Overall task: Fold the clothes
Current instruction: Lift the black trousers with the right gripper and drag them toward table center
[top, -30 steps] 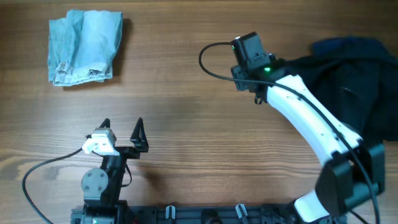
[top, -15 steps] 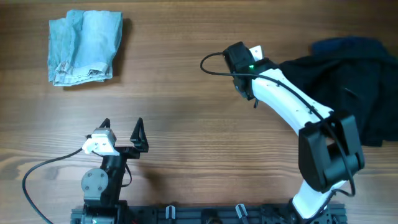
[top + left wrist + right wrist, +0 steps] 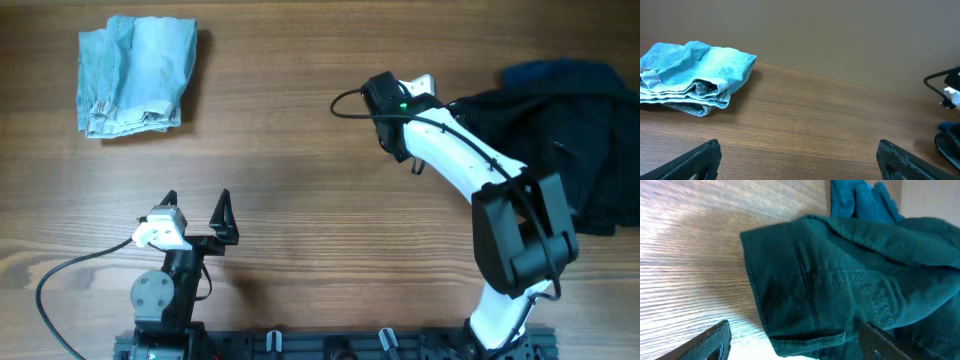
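I need to pull the dark green garment from the pile to fold it, so my right gripper needs to grab the garment's hem at the edge of the pile.
A folded light blue garment (image 3: 135, 75) lies at the far left of the table; it also shows in the left wrist view (image 3: 690, 75). A crumpled pile of dark clothes (image 3: 560, 130) lies at the far right. My right gripper (image 3: 430, 92) is open at the pile's left edge. In the right wrist view the hem of a dark green garment (image 3: 840, 285) lies between its open fingers (image 3: 796, 332). My left gripper (image 3: 196, 210) is open and empty near the front edge, pointing at bare wood (image 3: 799, 150).
The wooden table (image 3: 300, 170) runs between the two garments. A black cable (image 3: 345, 100) loops off the right wrist. A rail with clips (image 3: 330, 342) lines the front edge.
The right arm has swung round at the dark pile's left edge, its elbow moving left and farther from the front edge. The wrist turned so the fingers face the clothes. The left arm has not moved.
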Available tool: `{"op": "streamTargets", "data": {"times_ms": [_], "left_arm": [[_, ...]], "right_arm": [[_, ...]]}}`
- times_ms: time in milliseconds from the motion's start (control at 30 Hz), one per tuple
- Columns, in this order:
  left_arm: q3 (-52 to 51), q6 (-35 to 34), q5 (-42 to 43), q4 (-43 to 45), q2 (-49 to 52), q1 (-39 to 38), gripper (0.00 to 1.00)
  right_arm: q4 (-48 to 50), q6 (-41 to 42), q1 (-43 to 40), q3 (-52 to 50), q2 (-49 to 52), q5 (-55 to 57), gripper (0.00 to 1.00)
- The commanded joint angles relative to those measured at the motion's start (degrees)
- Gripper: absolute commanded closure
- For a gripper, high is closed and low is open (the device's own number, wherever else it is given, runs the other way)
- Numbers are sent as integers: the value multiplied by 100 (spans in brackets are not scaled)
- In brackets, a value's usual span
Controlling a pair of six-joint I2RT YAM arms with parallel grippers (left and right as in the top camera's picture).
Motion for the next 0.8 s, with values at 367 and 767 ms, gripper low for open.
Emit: {"op": "streamTargets", "data": {"times_ms": [367,767], "left_arm": [[-26,111,-37,-39,-20,-39,0],[-26,111,-37,-39,-20,-39,0]], "right_arm": [[166,-170,-737,-66,289,339,76],[684,-61,-122,592,-105,-925,96]]}}
